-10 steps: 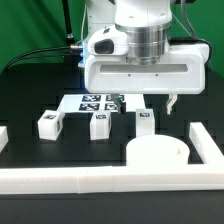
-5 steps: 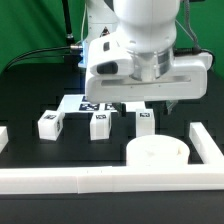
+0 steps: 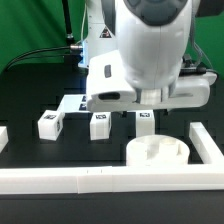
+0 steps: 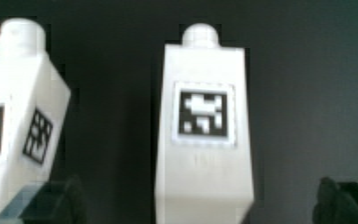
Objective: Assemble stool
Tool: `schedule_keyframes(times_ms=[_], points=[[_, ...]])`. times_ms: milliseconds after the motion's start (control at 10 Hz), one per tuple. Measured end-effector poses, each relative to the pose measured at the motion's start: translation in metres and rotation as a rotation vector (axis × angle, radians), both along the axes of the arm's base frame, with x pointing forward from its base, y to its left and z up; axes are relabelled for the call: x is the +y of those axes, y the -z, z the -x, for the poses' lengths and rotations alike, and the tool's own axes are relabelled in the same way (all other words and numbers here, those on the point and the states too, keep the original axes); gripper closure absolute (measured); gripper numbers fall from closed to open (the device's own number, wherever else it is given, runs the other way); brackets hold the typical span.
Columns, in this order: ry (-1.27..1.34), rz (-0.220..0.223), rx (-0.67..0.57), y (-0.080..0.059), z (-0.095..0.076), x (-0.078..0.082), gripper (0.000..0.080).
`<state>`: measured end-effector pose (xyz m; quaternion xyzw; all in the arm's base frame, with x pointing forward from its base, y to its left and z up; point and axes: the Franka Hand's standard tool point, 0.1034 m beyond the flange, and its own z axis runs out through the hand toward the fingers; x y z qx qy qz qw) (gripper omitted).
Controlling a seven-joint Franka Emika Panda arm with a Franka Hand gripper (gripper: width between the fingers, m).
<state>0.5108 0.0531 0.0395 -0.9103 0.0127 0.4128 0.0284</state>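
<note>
The robot's fingers are above the tagged leg in the wrist view, so the gripper needs to come down before it closes on the leg.
Three white blocky legs with black-and-white tags lie in a row in the exterior view: left [image 3: 48, 124], middle [image 3: 99, 125] and right [image 3: 146, 120]. The round white seat disc [image 3: 158, 152] lies in front of the right leg. The arm's hand [image 3: 150, 92] hangs low over the right leg and hides its own fingers there. In the wrist view my gripper [image 4: 197, 205] is open, with one dark fingertip [image 4: 43, 205] on each side of a tagged leg [image 4: 208, 110], apart from it. A second leg [image 4: 19, 100] lies beside that one.
The marker board [image 3: 85, 103] lies behind the legs. White border rails run along the front [image 3: 100, 181], the exterior view's right [image 3: 207, 142] and its left [image 3: 3, 136]. The table top is black.
The arm has come down and closer to the exterior camera, filling more of the view. The hand now sits lower over the legs. Legs and seat have not moved.
</note>
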Motion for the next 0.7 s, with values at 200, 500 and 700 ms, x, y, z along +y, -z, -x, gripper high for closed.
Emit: schedule_keyframes(times_ms=[200, 500, 700], points=[[-0.010, -0.007, 0.116, 0.009, 0.000, 0.001, 0.0150], [-0.015, -0.007, 0.110, 0.013, 0.000, 0.004, 0.0150], [-0.016, -0.006, 0.129, 0.025, 0.006, 0.005, 0.0150]])
